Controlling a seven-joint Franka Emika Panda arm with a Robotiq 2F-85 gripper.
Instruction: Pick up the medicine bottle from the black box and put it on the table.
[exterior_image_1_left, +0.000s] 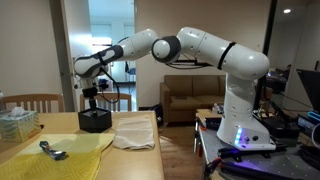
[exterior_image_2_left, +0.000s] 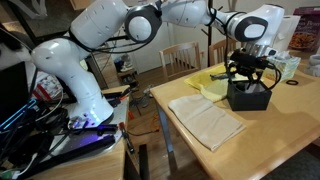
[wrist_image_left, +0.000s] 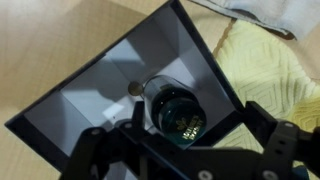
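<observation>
The bottle's whole cap shows between my fingers, one above the box's rim, so closing now would miss the cap. My gripper lowers, before closing.
The black box stands on the wooden table in both exterior views. In the wrist view I look down into the box. A dark green medicine bottle with a glossy cap stands inside it, near the right wall. My gripper is open just above the box, with one finger on each side of the bottle; neither touches it. In both exterior views the gripper hangs right over the box opening, and the bottle is hidden.
A white cloth lies beside the box. A yellow cloth lies on its other side with a small metal object on it. A tissue box and wooden chairs stand at the table's far edge.
</observation>
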